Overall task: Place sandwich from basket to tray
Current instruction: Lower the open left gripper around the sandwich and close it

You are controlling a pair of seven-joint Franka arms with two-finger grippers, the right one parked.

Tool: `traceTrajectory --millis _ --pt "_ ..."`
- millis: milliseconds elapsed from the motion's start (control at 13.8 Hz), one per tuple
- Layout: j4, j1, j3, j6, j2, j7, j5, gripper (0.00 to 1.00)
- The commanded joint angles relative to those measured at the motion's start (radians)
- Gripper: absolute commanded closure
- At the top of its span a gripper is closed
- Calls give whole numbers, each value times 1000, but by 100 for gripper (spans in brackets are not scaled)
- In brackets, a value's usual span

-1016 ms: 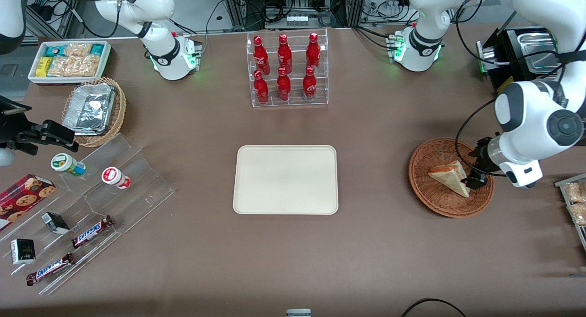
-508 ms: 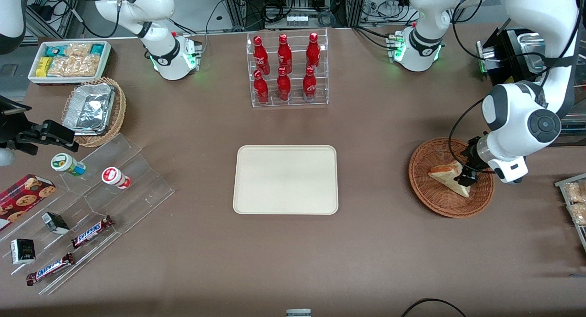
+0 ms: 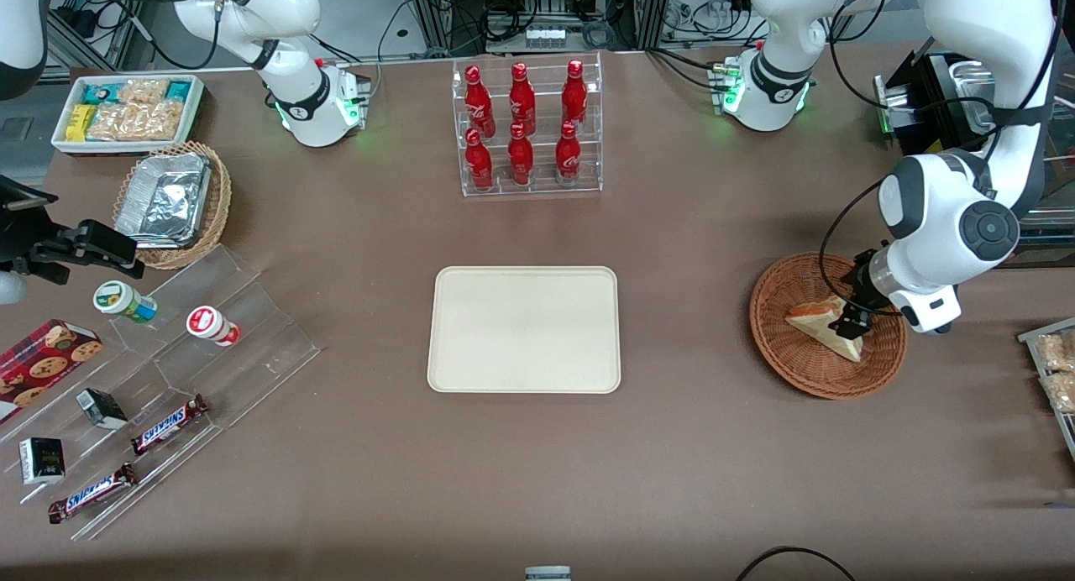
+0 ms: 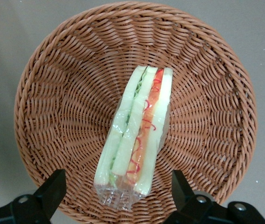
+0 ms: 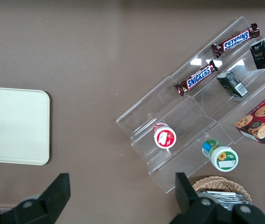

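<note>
My gripper grips the sandwich by its wrapped end next, to transfer it onto the tray.
The sandwich, a wrapped wedge of pale bread with orange-red and green filling, lies in the reddish-brown wicker basket toward the working arm's end of the table. My gripper hovers over the wedge's wider end, open. In the left wrist view the sandwich lies in the basket with my gripper straddling its near end; the black fingers stand apart on either side without touching it. The cream tray sits bare mid-table.
A clear rack of red bottles stands farther from the camera than the tray. A black machine and a snack bin flank the basket. A clear stepped stand with snacks lies toward the parked arm's end.
My gripper has shifted over the basket toward its middle and a little farther from the camera, now over the sandwich's wide end. The sandwich has not moved.
</note>
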Motion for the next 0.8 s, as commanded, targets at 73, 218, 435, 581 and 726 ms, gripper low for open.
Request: traceTrajectory --millis 73,218,435,581,726 --pt "-15 1 -3 32 14 -20 12 0" --pt "-15 1 -3 36 24 -20 12 0" --pt "-15 0 -3 41 34 -21 12 0" --pt "-15 3 -3 41 36 -21 14 3" --pt "-15 4 -3 41 45 -21 14 25"
